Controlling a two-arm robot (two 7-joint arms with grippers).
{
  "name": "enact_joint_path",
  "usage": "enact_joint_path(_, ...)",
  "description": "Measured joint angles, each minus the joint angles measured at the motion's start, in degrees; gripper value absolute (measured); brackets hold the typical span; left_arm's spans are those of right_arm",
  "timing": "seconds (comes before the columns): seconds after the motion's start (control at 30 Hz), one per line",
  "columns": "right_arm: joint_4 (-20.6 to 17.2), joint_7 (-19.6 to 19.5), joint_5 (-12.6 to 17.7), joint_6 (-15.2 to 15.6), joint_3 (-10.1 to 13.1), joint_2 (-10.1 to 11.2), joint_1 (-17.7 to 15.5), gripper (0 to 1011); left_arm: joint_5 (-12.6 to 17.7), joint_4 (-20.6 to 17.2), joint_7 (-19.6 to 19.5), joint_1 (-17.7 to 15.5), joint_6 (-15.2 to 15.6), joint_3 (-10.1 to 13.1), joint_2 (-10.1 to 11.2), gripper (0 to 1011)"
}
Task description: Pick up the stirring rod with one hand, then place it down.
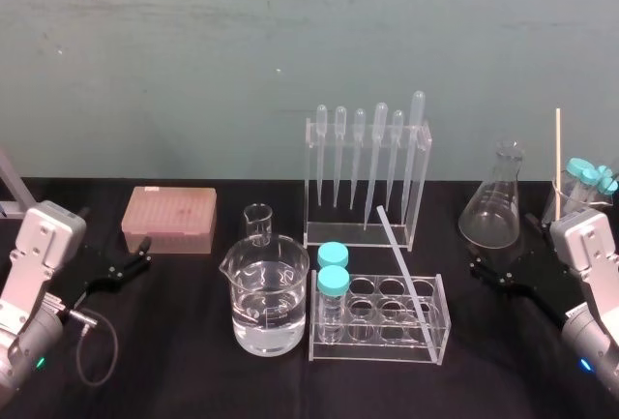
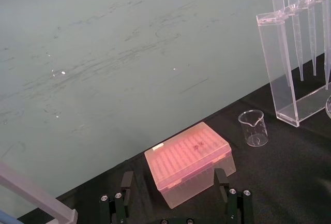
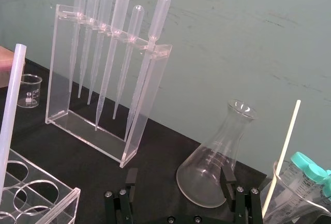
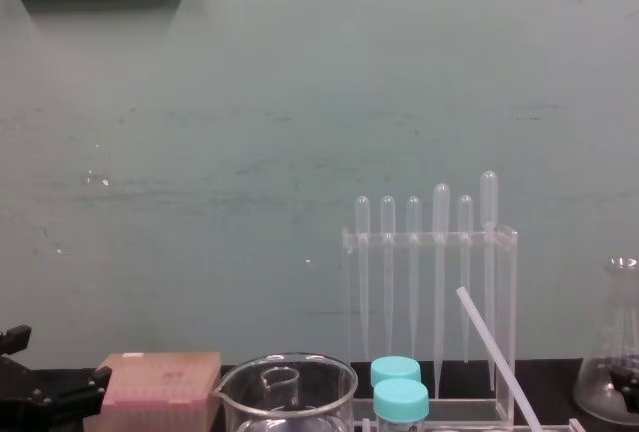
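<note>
The stirring rod stands free at its upper part (image 3: pixel 15 76) while the clear rack (image 3: pixel 41 190) surrounds its lower end, so my right gripper needs to grab it there next.
The stirring rod (image 1: pixel 404 274) is a long translucent-white rod lying slanted across the clear test-tube rack (image 1: pixel 440 327), its upper end pointing toward the pipette stand. It also crosses the right wrist view (image 3: pixel 11 105) and rises in the chest view (image 4: pixel 496 352). My right gripper (image 1: pixel 488 259) hovers open above the table to the right of the rack, near the conical flask, with nothing between its fingers (image 3: pixel 227 180). My left gripper (image 1: pixel 143 254) sits open at the far left beside the pink box, its fingers (image 2: pixel 125 188) apart.
A pipette stand (image 1: pixel 368 172) stands behind the rack. A large beaker of water (image 1: pixel 266 308), a small beaker (image 1: pixel 257 221) and a pink tip box (image 1: pixel 169 218) are to the left. At the right are a conical flask (image 1: pixel 493 206) and a beaker with capped tubes and a thin stick (image 1: pixel 558 163).
</note>
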Motion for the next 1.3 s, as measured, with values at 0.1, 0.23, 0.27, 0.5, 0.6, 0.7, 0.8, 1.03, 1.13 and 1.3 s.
enact_joint_path(0.1, 0.0, 0.0, 0.0, 0.0, 0.0, 0.0, 0.0, 1003, 0.0, 0.0, 0.0, 0.0, 0.0, 0.0, 0.0, 1000)
enact_joint_path(0.23, 0.0, 0.0, 0.0, 0.0, 0.0, 0.0, 0.0, 1003, 0.0, 0.0, 0.0, 0.0, 0.0, 0.0, 0.0, 1000)
enact_joint_path(0.27, 0.0, 0.0, 0.0, 0.0, 0.0, 0.0, 0.0, 1003, 0.0, 0.0, 0.0, 0.0, 0.0, 0.0, 0.0, 1000)
enact_joint_path(0.5, 0.0, 0.0, 0.0, 0.0, 0.0, 0.0, 0.0, 1003, 0.0, 0.0, 0.0, 0.0, 0.0, 0.0, 0.0, 1000)
enact_joint_path(0.6, 0.0, 0.0, 0.0, 0.0, 0.0, 0.0, 0.0, 1003, 0.0, 0.0, 0.0, 0.0, 0.0, 0.0, 0.0, 1000)
enact_joint_path(0.7, 0.0, 0.0, 0.0, 0.0, 0.0, 0.0, 0.0, 1003, 0.0, 0.0, 0.0, 0.0, 0.0, 0.0, 0.0, 1000)
enact_joint_path(0.8, 0.0, 0.0, 0.0, 0.0, 0.0, 0.0, 0.0, 1003, 0.0, 0.0, 0.0, 0.0, 0.0, 0.0, 0.0, 1000)
enact_joint_path(1.03, 0.0, 0.0, 0.0, 0.0, 0.0, 0.0, 0.0, 1003, 0.0, 0.0, 0.0, 0.0, 0.0, 0.0, 0.0, 1000)
enact_joint_path(1.13, 0.0, 0.0, 0.0, 0.0, 0.0, 0.0, 0.0, 1003, 0.0, 0.0, 0.0, 0.0, 0.0, 0.0, 0.0, 1000)
enact_joint_path(1.3, 0.0, 0.0, 0.0, 0.0, 0.0, 0.0, 0.0, 1003, 0.0, 0.0, 0.0, 0.0, 0.0, 0.0, 0.0, 1000)
